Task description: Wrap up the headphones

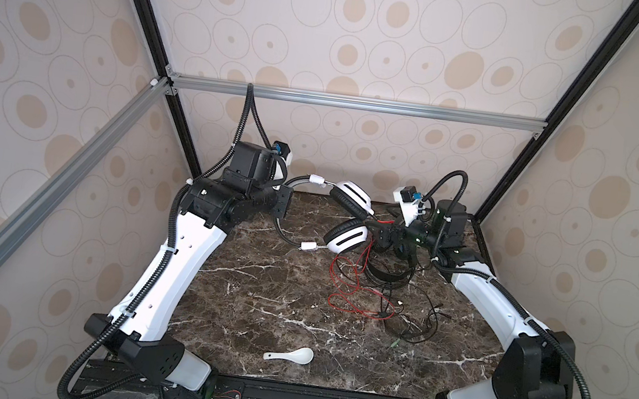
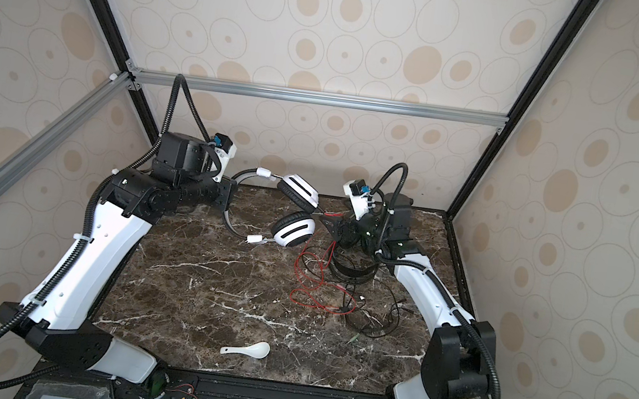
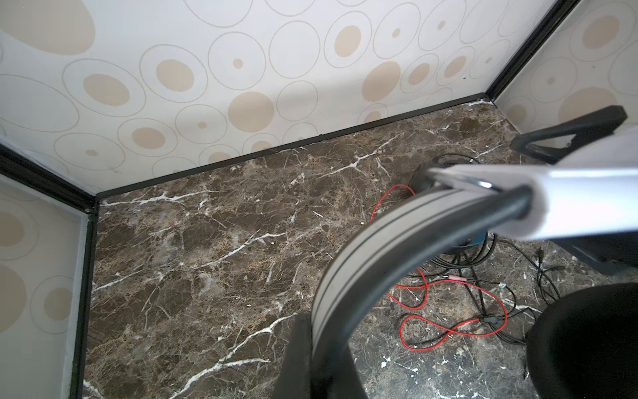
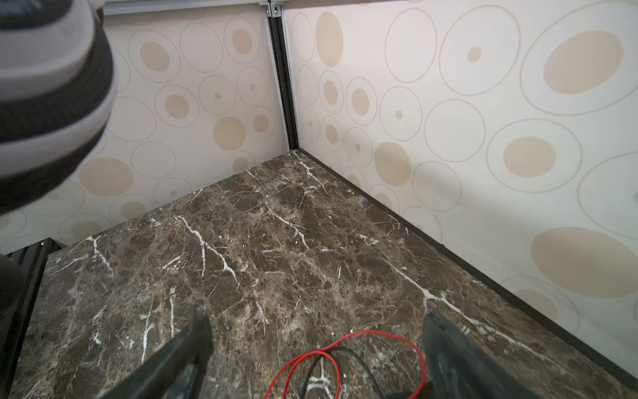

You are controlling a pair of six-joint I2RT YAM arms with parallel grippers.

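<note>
The red cord needs to go around the white headphones (image 1: 346, 237), so my right gripper should next grab the cord on its part just beyond the white headphones' ear cups.
The white headphones (image 1: 346, 237) hang on their side at the back of the table, ear cups stacked, and show in both top views (image 2: 292, 230). My left gripper (image 1: 282, 209) (image 3: 319, 328) is shut on their grey band (image 3: 345, 262). Their thin red cord (image 1: 344, 283) trails in loops onto the table. The black headphones (image 1: 387, 276) lie beside them, under my right gripper (image 1: 382, 234) (image 2: 331, 225). In the right wrist view that gripper (image 4: 314, 314) stands open, with a loop of red cord (image 4: 345, 345) and black cord on the table between its fingers (image 4: 179, 355).
A white spoon (image 1: 291, 355) lies near the front edge. The black cord (image 1: 414, 326) is tangled on the right half of the marble table (image 1: 255, 292). Patterned walls close the back and both sides.
</note>
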